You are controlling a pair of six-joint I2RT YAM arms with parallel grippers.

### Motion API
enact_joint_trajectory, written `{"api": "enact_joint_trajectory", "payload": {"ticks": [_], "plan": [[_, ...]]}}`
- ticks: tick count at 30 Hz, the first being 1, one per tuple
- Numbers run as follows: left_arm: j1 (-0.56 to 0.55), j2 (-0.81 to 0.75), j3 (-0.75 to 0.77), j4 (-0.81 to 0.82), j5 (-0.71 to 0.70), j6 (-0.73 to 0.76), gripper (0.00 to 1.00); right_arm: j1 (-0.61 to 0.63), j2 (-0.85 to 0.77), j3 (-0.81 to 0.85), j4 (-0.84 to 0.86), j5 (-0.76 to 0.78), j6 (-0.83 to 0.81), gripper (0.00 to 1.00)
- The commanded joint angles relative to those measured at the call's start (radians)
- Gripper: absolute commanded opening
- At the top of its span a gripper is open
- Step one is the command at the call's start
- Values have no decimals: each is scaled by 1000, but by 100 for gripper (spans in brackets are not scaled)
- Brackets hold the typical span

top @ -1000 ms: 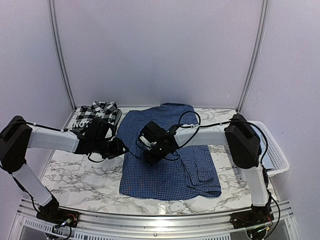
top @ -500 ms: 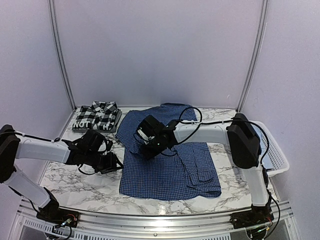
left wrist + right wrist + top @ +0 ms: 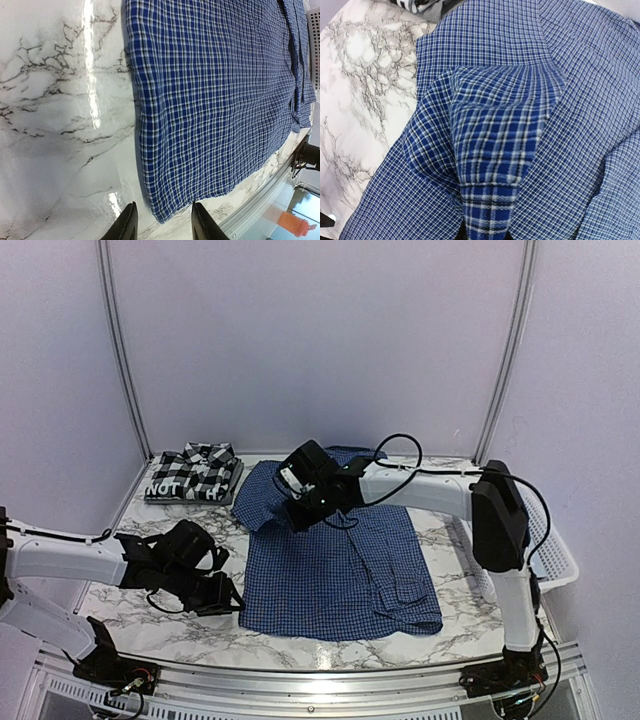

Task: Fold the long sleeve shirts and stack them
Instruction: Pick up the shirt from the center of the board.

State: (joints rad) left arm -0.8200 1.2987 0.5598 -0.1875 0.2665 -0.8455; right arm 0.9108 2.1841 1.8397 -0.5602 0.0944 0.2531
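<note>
The left gripper should fold the side of the shirt inward over the shirt's body, so next it needs to grab the dark blue checked shirt point(image 3: 340, 570) at its near hem corner point(image 3: 243, 624).
The dark blue checked shirt point(image 3: 340, 570) lies spread on the marble table. My right gripper point(image 3: 298, 508) is over its far left part, shut on a sleeve cuff point(image 3: 487, 215) that drapes over and hides the fingers, lifting a fold of cloth. My left gripper point(image 3: 228, 596) is low at the shirt's near left corner point(image 3: 161, 210). It is open, one fingertip point(image 3: 129, 222) on the table side and the other at the hem side, the corner between them. The black-and-white plaid shirt point(image 3: 195, 472) lies folded at the back left. The pale blue shirt is partly in view in the basket.
A white slatted basket point(image 3: 548, 540) stands at the table's right edge. Bare marble point(image 3: 150, 540) lies left of the blue shirt. The table's metal front rail point(image 3: 260, 197) runs close in front of the shirt's near hem.
My left gripper has moved toward the near edge, down to the shirt's near left corner. My right gripper has carried the cuff toward the back of the table.
</note>
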Motion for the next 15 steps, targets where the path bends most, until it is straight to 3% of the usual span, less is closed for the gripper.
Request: {"api": "enact_joint_trajectory", "payload": {"ticks": [1, 15], "plan": [[-42, 9, -3, -59, -45, -54, 36, -22, -68, 50, 39, -17, -12, 0], [-109, 110, 64, -51, -90, -78, 27, -38, -88, 114, 42, 14, -37, 0]]}}
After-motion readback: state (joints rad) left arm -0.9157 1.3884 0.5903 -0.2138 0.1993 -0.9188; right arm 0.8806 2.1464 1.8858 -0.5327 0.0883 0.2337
